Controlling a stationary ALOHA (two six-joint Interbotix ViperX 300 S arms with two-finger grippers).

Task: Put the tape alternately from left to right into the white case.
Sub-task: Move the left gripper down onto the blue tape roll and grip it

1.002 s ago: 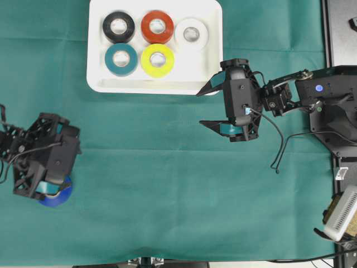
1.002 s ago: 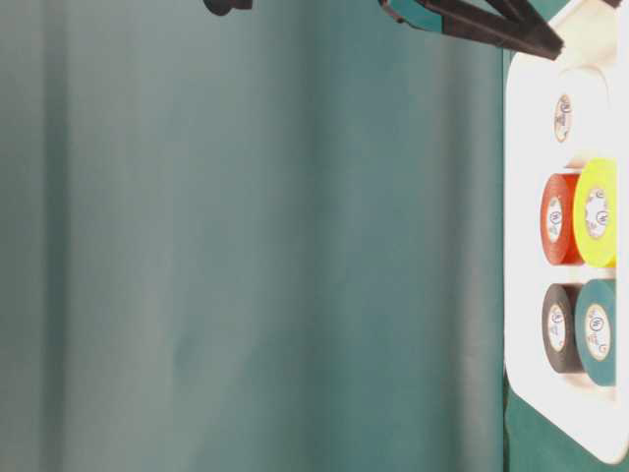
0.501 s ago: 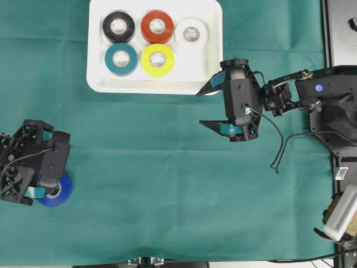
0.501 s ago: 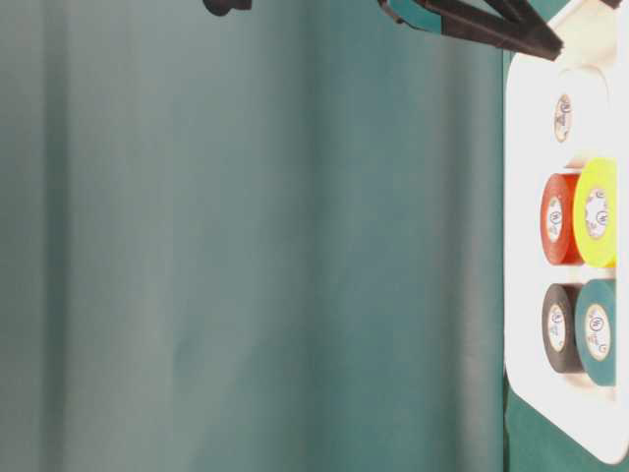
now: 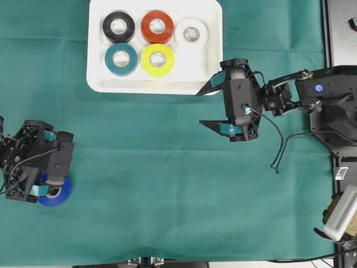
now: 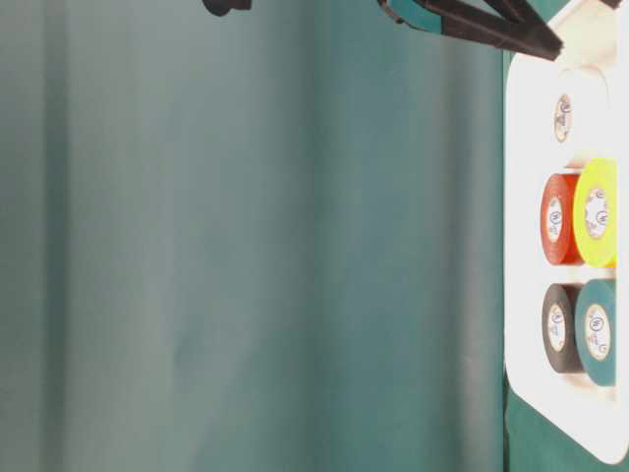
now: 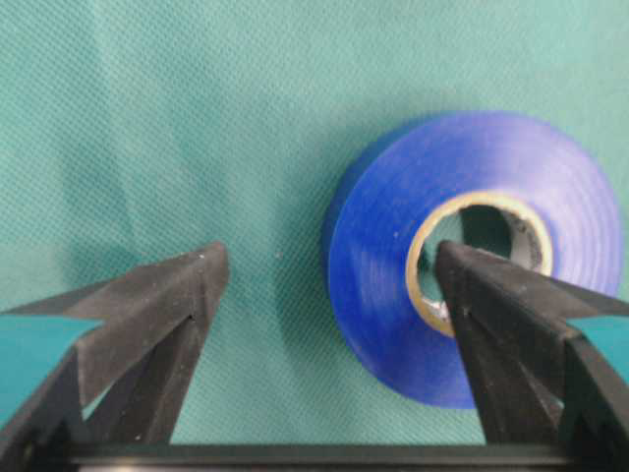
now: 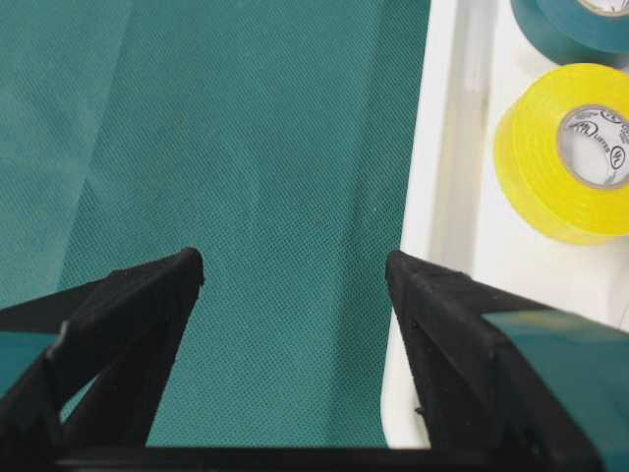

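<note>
The blue tape is ready for my left gripper to close on it: my fingers are on either side of its side (image 7: 366,270), one down in the tape's core (image 7: 488,231) and the other outside.
A blue tape (image 5: 60,195) (image 7: 378,256) lies flat on the green cloth at the lower left. My left gripper (image 5: 49,178) (image 7: 326,258) points down at it and is open. One finger is at the roll's cardboard core, and the other is over bare cloth beside it, clear of the roll. The white case (image 5: 207,64) (image 8: 442,197) (image 6: 521,147) holds black (image 5: 118,26), red (image 5: 157,26), white (image 5: 191,33), teal (image 5: 121,59) and yellow (image 5: 157,60) (image 8: 565,152) rolls. My right gripper (image 5: 199,108) (image 8: 295,265) is open and empty beside the case's near right corner.
The right arm's black base (image 5: 334,106) and a loose cable (image 5: 279,151) fill the right side. A white device (image 5: 341,215) sits at the right edge. Green cloth (image 5: 156,184) covers the table between the arms.
The left arm has shifted left and toward the front edge over the blue roll, then settled slightly right. The right arm and the rolls in the case have not moved.
</note>
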